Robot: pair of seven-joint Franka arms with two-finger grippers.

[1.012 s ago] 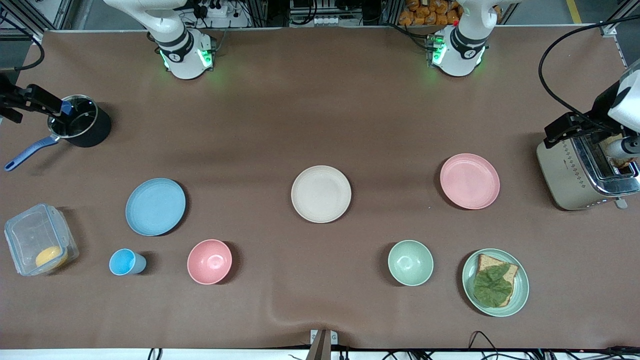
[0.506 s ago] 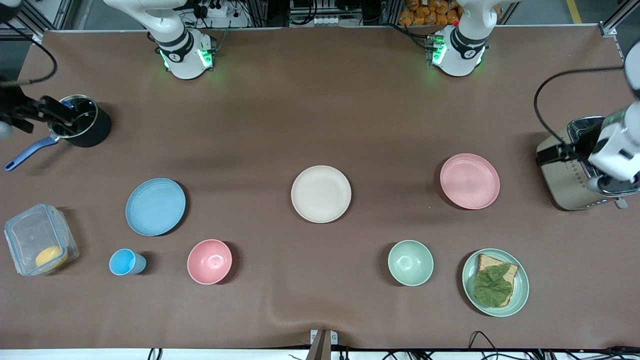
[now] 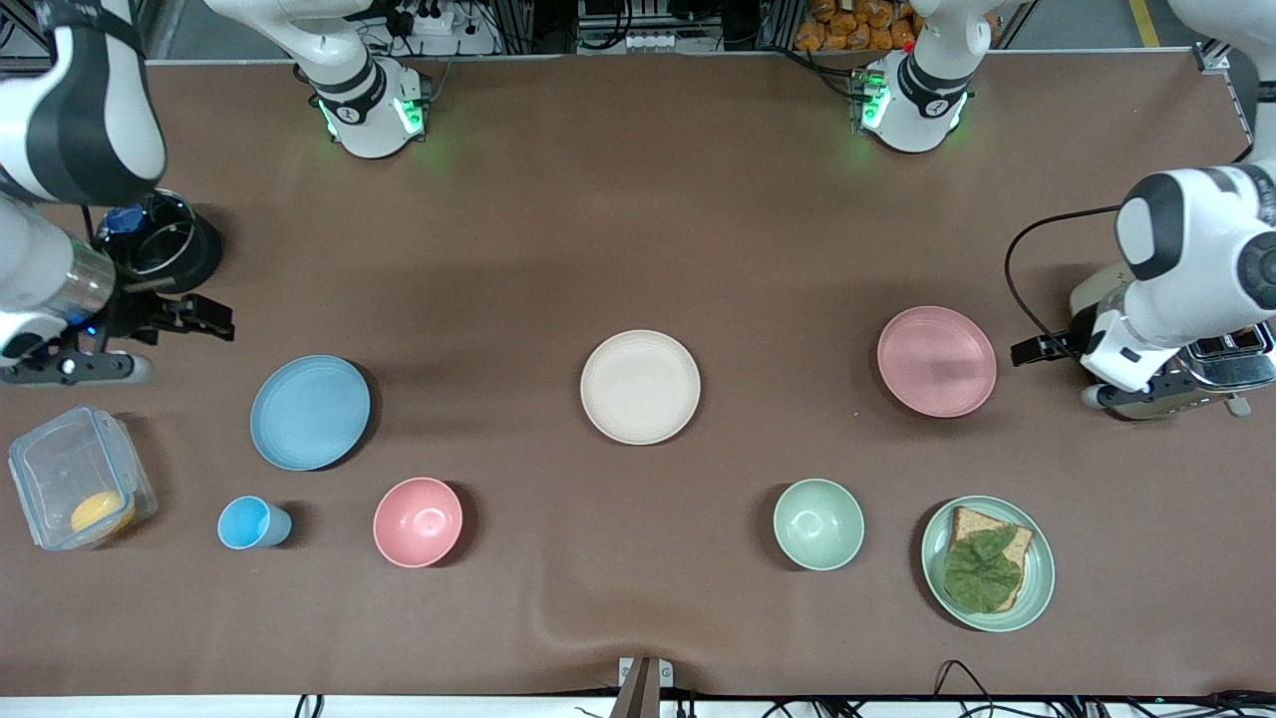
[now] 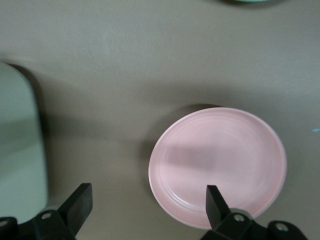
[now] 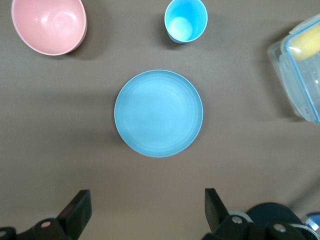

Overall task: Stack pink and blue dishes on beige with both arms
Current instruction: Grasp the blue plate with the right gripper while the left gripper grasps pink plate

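I will next grab the blue plate by its rim [image 3: 265, 384] with my right gripper, to stack the blue plate on the beige plate [image 3: 640, 387].
The beige plate [image 3: 640, 387] lies at the table's middle. Toward the left arm's end lies the pink plate [image 3: 937, 361], also seen in the left wrist view as the pink plate [image 4: 220, 165]. My left gripper [image 3: 1029, 351] hovers open beside its rim on the toaster's side, and the left gripper [image 4: 148, 205] holds nothing. The blue plate [image 3: 310, 412] lies toward the right arm's end and fills the middle of the right wrist view as the blue plate [image 5: 158, 113]. My right gripper [image 3: 214, 323] hangs open and empty over the bare table between the pot and the blue plate; its jaws [image 5: 145, 210] stand wide apart.
A pink bowl [image 3: 419, 522] and a small blue cup [image 3: 249, 523] sit nearer the camera than the blue plate. A clear container [image 3: 75, 479] and a black pot [image 3: 169, 247] stand at the right arm's end. A green bowl [image 3: 818, 524], a green plate with bread [image 3: 987, 563] and a toaster [image 3: 1231, 359] occupy the left arm's end.
Both arms swung inward from the table's ends. The right gripper left the pot and came toward the blue plate. The left gripper left the toaster and came toward the pink plate.
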